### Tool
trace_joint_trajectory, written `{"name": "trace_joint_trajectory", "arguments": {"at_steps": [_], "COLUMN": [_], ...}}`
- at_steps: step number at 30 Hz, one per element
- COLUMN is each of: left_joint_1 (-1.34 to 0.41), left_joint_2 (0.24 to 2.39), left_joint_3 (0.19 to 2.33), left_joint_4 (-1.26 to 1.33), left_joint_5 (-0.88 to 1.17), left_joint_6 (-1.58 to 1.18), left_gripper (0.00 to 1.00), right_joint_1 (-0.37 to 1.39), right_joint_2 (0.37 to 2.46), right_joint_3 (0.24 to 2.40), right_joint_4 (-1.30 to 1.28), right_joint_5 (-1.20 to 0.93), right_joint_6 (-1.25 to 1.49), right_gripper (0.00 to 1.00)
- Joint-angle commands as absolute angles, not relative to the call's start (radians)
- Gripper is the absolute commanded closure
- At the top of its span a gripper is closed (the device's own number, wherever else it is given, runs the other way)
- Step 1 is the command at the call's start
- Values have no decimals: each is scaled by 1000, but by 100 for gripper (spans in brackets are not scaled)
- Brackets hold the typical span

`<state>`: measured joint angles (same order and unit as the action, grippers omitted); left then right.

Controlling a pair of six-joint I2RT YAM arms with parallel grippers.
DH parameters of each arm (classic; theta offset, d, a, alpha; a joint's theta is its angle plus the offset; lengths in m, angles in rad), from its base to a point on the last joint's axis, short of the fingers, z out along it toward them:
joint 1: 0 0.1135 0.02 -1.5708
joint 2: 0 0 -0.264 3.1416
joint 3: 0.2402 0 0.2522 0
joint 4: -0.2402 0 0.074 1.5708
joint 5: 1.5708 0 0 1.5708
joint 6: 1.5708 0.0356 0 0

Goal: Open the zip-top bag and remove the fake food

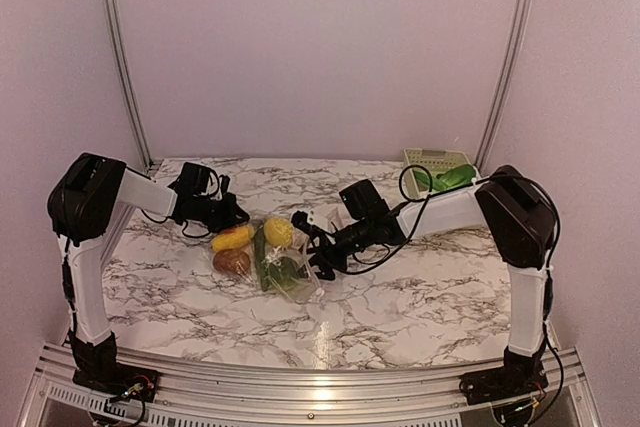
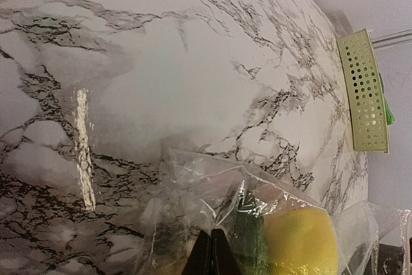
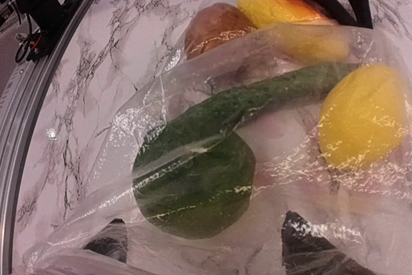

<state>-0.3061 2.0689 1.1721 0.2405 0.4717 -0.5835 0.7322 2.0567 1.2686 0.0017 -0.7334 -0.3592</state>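
My right gripper is to reach inside the bag next and grab the round green vegetable (image 3: 196, 185) by its opposite sides, so that it can take the vegetable out.
The clear zip-top bag (image 1: 285, 265) lies mid-table with the fake food inside: a yellow-orange piece (image 1: 232, 238), a brown round piece (image 1: 232, 262), a lemon (image 1: 278, 232) and green pieces (image 1: 278, 272). My left gripper (image 1: 236, 215) is at the bag's left edge; in the left wrist view its fingers (image 2: 212, 256) are shut on a fold of bag plastic (image 2: 212, 185), beside the lemon (image 2: 299, 243). My right gripper (image 1: 316, 247) is open at the bag's right side. Its fingertips (image 3: 306, 246) show spread, under crinkled plastic, either side of a green ball (image 3: 196, 185). A long green pod (image 3: 264, 98) lies behind it.
A pale green basket (image 1: 433, 161) with round holes stands at the back right corner with a bright green item (image 1: 455, 177) in it; it also shows in the left wrist view (image 2: 364, 91). The marble table's near edge has a metal rail (image 1: 300, 387).
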Motion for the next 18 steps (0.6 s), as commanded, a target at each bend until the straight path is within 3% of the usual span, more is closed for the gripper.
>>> {"name": "trace_joint_trajectory", "arguments": {"at_steps": [1,18], "left_joint_1": [-303,-343], "left_joint_2": [2087,2035], "left_joint_3": [1130,993], "left_joint_4": [258,267], "left_joint_5": [461,334], "left_joint_6": [-603,-690], "left_gripper": [100,100], "right_joint_1": [766,868], "right_joint_2": [2073,2159], "right_joint_3": [1241,1283], "right_joint_4": [61,224], "right_joint_5": [-709,-507], "right_joint_6": [-349,-254], "right_gripper": [17,11]}}
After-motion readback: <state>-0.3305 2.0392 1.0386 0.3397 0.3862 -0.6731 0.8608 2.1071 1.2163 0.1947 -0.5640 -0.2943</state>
